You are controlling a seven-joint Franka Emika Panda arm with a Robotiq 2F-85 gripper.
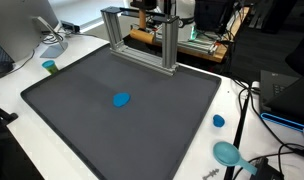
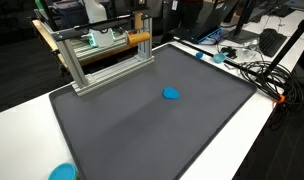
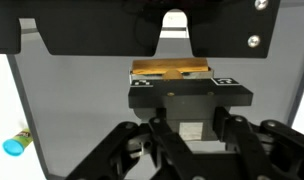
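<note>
My gripper should move the wooden bar (image 3: 170,68) about 6 cm back toward my base and about 4 cm down, toward the black plate's slot (image 3: 174,26), before it releases the bar, since the bar still sits short of the slot.
My gripper (image 3: 189,122) comes in from the bottom of the wrist view. Its black fingertips (image 3: 189,97) with two white markers stand closed on a wooden bar. The wooden bar (image 3: 170,68) shows just beyond the fingertips. In both exterior views the wooden bar (image 1: 160,17) (image 2: 144,22) (image 1: 142,37) (image 2: 139,40) sits high at the back, below the top rail of an aluminium frame (image 1: 142,52) (image 2: 102,65). In the wrist view the fingertips show just beyond my gripper's linkage.
A dark grey mat (image 1: 82,120) (image 2: 122,130) covers the white table, with a blue disc (image 1: 121,99) (image 2: 171,94) on it. A small blue cap (image 1: 218,121), a teal scoop (image 1: 227,153), a small teal cup (image 1: 49,67) (image 3: 17,144) and cables (image 2: 254,72) lie off the mat.
</note>
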